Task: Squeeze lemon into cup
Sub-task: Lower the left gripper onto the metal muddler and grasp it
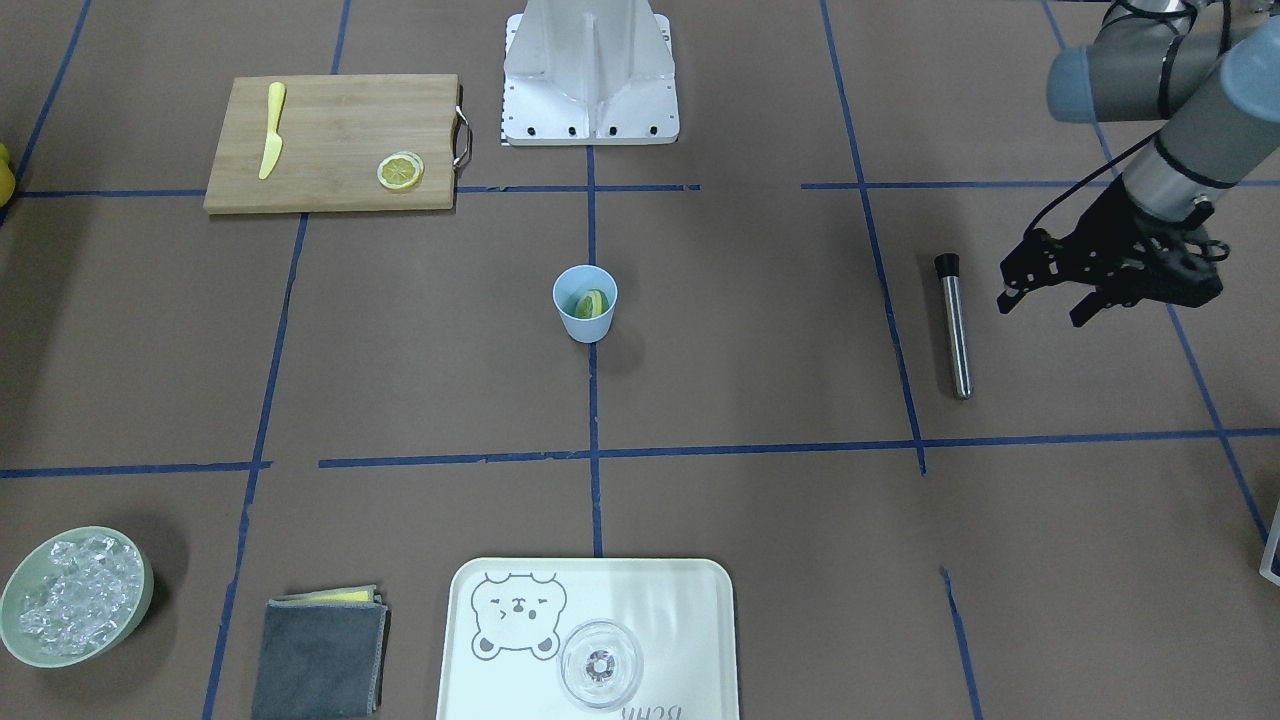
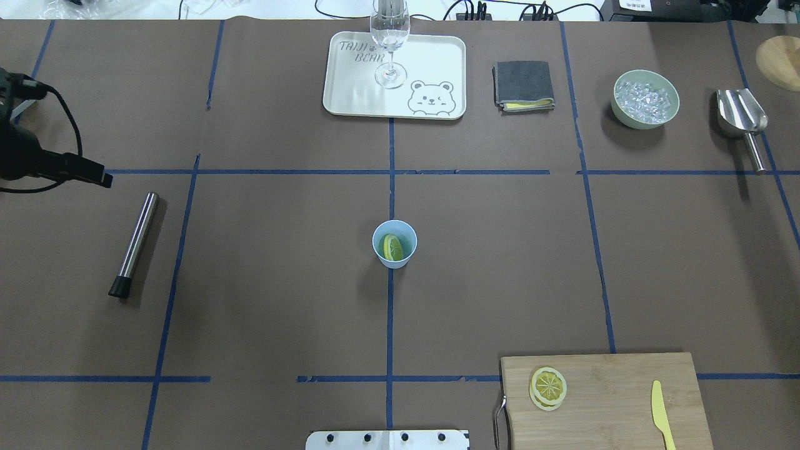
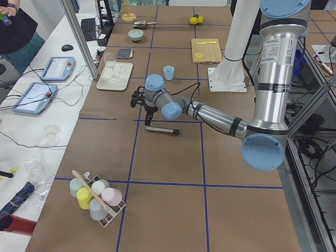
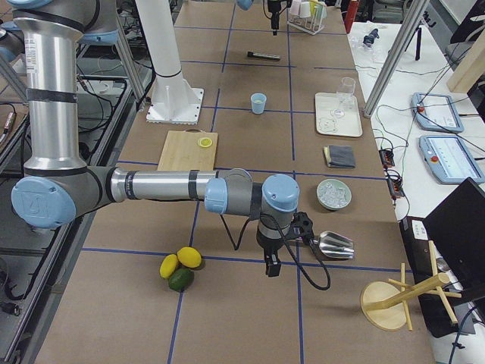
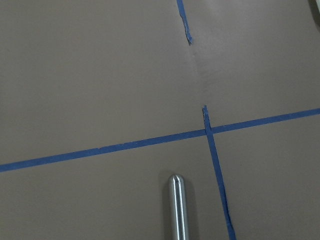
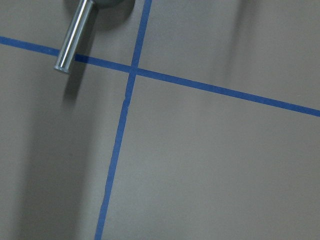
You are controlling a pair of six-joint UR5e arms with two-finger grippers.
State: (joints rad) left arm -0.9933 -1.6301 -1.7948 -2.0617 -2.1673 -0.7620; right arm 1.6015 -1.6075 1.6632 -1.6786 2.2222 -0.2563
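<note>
The left gripper grabs the metal rod by its rounded steel end (image 1: 961, 382) next, so the metal rod's black cap (image 1: 947, 264) stays free to squeeze the lemon.
The light-blue cup (image 1: 574, 320) stands at the table's middle, on a blue tape line. A lemon slice (image 1: 592, 303) sits inside it, tilted on edge; it also shows in the overhead view (image 2: 393, 248) inside the cup (image 2: 408, 236). A lemon slice (image 1: 400, 171) lies flat on the wooden cutting board (image 1: 340, 140). My left gripper (image 1: 1040, 310) hovers far to the side of the cup, open and empty, beside a metal rod. My right gripper (image 4: 270, 267) shows only in the exterior right view, over the table near the scoop; it is open.
A metal rod with a black cap (image 1: 955, 325) lies by the left gripper. A yellow knife (image 1: 271, 140) lies on the board. A tray (image 1: 500, 660) holds a clear glass (image 1: 600, 665). A grey cloth (image 1: 320, 655), a bowl of ice (image 1: 75, 600) and a metal scoop (image 2: 742, 115) lie along the far edge.
</note>
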